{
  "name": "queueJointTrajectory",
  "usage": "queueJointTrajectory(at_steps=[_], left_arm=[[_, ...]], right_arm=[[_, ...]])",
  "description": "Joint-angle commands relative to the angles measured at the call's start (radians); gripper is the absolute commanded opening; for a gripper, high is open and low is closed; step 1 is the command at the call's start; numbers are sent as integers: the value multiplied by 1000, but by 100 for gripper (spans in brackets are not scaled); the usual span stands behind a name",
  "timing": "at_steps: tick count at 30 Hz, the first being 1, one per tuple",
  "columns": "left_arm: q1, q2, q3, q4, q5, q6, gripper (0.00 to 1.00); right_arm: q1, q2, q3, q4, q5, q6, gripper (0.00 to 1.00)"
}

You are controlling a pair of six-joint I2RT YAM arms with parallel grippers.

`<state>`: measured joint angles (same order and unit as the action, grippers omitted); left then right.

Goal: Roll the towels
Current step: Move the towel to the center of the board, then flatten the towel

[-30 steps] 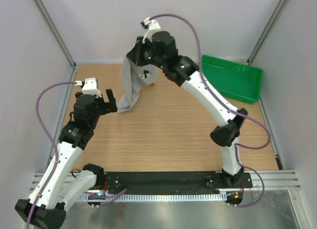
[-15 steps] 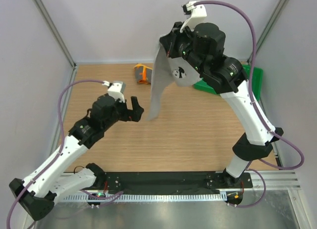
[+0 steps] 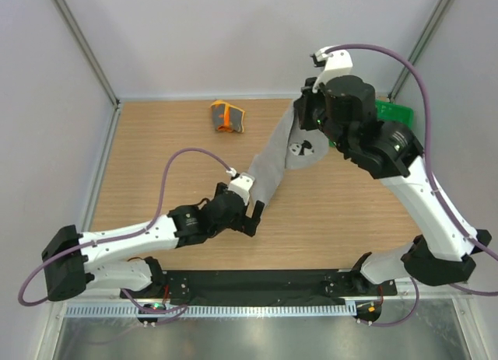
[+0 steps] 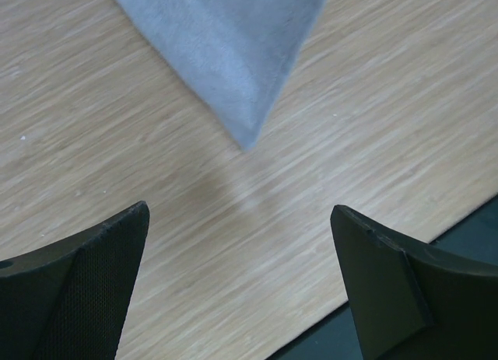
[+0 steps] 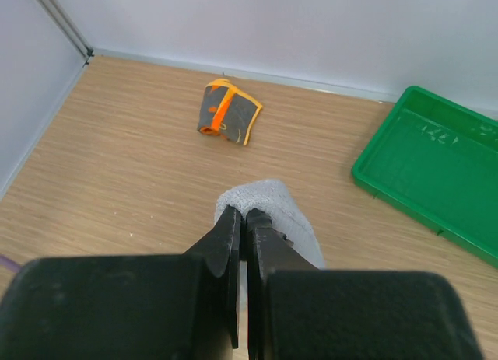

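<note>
The grey towel (image 3: 274, 159) with the panda print needs to be spread flat for rolling, so my left gripper will next grab it by its lower corner (image 3: 255, 200), opposite my right gripper.
The grey towel (image 3: 274, 159) with the panda print hangs in the air, stretched slantwise from my right gripper (image 5: 245, 214), which is shut on its upper edge. The towel's bunched top (image 5: 268, 198) bulges just past the closed fingertips. My left gripper (image 3: 253, 212) is low over the table near its front edge, open wide, just beside the towel's lower corner (image 4: 247, 138). Nothing is between the left fingers (image 4: 85, 274). The orange and yellow patterned towel (image 3: 226, 116) lies folded at the back of the table, also in the right wrist view (image 5: 227, 111).
A green plastic tray (image 5: 436, 173) stands at the back right, mostly hidden behind the right arm in the top view (image 3: 391, 111). White walls and metal frame posts close in the wooden table (image 3: 156, 166). The black base rail (image 3: 257, 282) runs along the front.
My right arm has carried the grey towel from the back of the table to the right and forward. My left arm has swung in low to the middle, just above the towel's lower corner.
</note>
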<state>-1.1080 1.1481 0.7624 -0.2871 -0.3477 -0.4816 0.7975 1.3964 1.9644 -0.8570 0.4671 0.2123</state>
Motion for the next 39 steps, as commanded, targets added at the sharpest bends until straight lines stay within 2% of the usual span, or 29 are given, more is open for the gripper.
queueJointTrajectory(at_steps=[1, 4, 8, 14, 22, 23, 24, 25, 35, 38, 39], left_arm=[[-39, 99, 18, 98, -125, -17, 100], [-87, 211, 75, 108, -191, 3, 100], [-96, 367, 156, 104, -284, -15, 100], [-122, 534, 287, 132, -266, -22, 100], [-141, 659, 334, 155, -252, -32, 100], [-141, 667, 333, 157, -270, -41, 97], [-141, 686, 333, 158, -286, -45, 88], [-141, 693, 334, 158, -304, -49, 84], [-138, 754, 344, 209, -326, -23, 65], [-138, 763, 341, 235, -321, -11, 51], [-136, 765, 341, 249, -323, -9, 41]], right_arm=[[6, -60, -41, 39, 56, -11, 1], [5, -89, -81, 53, 59, -10, 1], [5, -102, -75, 30, 65, -4, 1], [6, -126, -101, 13, 73, 2, 1], [5, -134, -124, 27, 64, 4, 1], [5, -128, -118, 24, 59, 7, 1], [5, -123, -114, 23, 56, 10, 1], [5, -120, -113, 21, 51, 12, 1], [6, -128, -119, 24, 25, 32, 1], [5, -131, -116, 18, 19, 38, 1], [5, -132, -117, 18, 19, 39, 1]])
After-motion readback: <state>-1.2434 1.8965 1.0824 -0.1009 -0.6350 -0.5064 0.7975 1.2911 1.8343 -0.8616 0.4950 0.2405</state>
